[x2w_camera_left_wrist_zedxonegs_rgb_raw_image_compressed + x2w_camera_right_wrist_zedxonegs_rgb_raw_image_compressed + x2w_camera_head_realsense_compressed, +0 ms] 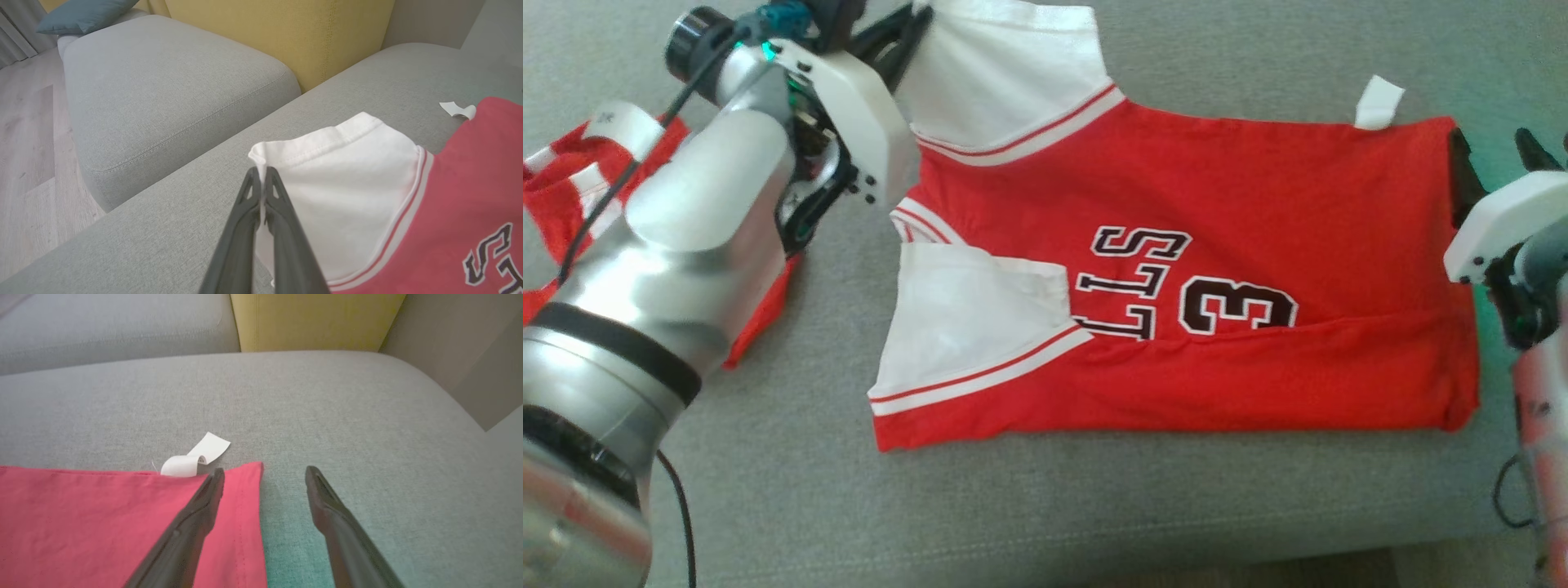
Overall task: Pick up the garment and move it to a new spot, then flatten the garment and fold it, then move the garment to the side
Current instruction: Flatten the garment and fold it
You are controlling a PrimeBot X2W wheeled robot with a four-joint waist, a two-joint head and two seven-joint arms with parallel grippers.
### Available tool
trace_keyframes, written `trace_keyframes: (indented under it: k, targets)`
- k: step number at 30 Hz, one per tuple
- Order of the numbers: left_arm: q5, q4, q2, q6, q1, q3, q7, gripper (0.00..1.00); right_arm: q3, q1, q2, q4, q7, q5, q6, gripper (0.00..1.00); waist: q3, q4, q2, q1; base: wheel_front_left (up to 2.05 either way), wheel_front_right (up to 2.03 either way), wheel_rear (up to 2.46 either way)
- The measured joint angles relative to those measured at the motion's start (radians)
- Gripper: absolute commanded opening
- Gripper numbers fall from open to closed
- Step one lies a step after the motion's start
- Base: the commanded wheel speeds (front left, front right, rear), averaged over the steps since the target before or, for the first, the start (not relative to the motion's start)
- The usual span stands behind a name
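Observation:
Next, my right gripper pinches the jersey by its red hem edge [260, 514], where one finger fits outside the cloth, as the jersey lies flat across the cushion.
The garment [1217, 245] is a red jersey with white sleeves and black lettering, spread on the grey sofa cushion [1094, 506]. Its bottom edge is folded up over the lettering. My left gripper [915, 24] is at the far left corner of the upper white sleeve [347, 179]. In the left wrist view that gripper [260, 171] is shut on the sleeve's corner. My right gripper [1494, 151] stands open at the jersey's far right hem corner. In the right wrist view this gripper [265, 473] has one finger over the red cloth [81, 522] and the other over bare cushion.
A white care tag [196, 457] curls out from the hem's far edge. A second red and white cloth [556, 196] lies under my left arm. Beyond are a yellow backrest [286, 36], another grey cushion [163, 90], a teal pillow [81, 14] and wooden floor [24, 163].

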Motion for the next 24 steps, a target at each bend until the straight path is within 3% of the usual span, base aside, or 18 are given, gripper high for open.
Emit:
trace_keyframes:
  k: [7, 21, 23, 24]
  targets:
    - [0.0, -0.105, 0.027, 0.033, 0.004, -0.011, 0.024, 0.0, 0.018, -0.102, -0.06, 0.158, 0.028, -0.029, 0.0, 1.0, 0.03, 0.031, 0.0, 0.0, 0.0, 0.0, 0.0]
    - [0.0, -0.221, 0.077, 0.086, 0.003, -0.011, 0.071, 0.0, 0.137, -0.243, -0.089, 0.326, 0.021, -0.009, 0.0, 1.0, 0.094, 0.043, 0.0, 0.0, 0.0, 0.0, 0.0]
    - [0.0, -0.224, 0.081, 0.091, 0.003, -0.011, 0.075, 0.0, 0.163, -0.251, -0.093, 0.338, 0.021, 0.01, 0.0, 0.0, 0.096, 0.043, 0.0, 0.0, 0.0, 0.0, 0.0]
    - [-0.001, -0.225, 0.082, 0.093, 0.003, -0.011, 0.076, 0.0, 0.174, -0.257, -0.096, 0.345, 0.021, 0.021, 0.0, 0.0, 0.096, 0.043, 0.0, 0.0, 0.0, 0.0, 0.0]
